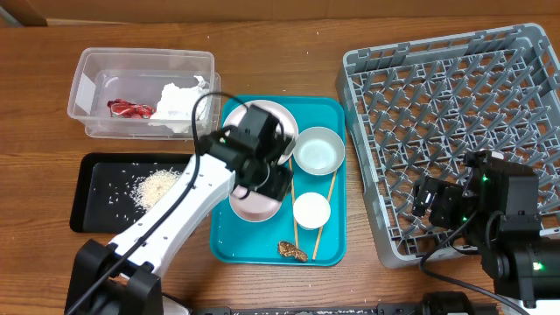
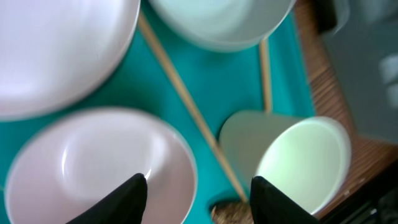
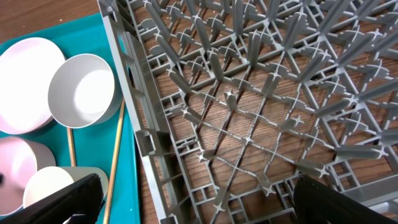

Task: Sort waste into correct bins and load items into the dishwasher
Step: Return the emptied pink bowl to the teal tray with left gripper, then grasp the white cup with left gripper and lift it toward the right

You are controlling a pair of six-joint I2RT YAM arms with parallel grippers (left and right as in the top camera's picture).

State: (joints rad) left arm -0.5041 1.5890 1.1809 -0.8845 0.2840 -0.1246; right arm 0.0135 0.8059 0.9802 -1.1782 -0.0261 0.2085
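Note:
My left gripper grabs the white cup by its rim on the side facing the pale pink bowl next, so the cup's opposite side stays free for my right gripper.
My left gripper is open and empty, low over the teal tray, between the pale pink bowl and the white cup. The white-pink plate, the grey-white bowl, two chopsticks and the brown food lump are on that tray. My right gripper is open and empty over the left edge of the grey dish rack. The red wrapper and napkin lie in the clear tub. Rice lies in the black tray.
The teal serving tray sits between the black tray and the rack, its right edge close to the rack wall. The plate, grey-white bowl and cup also show in the right wrist view.

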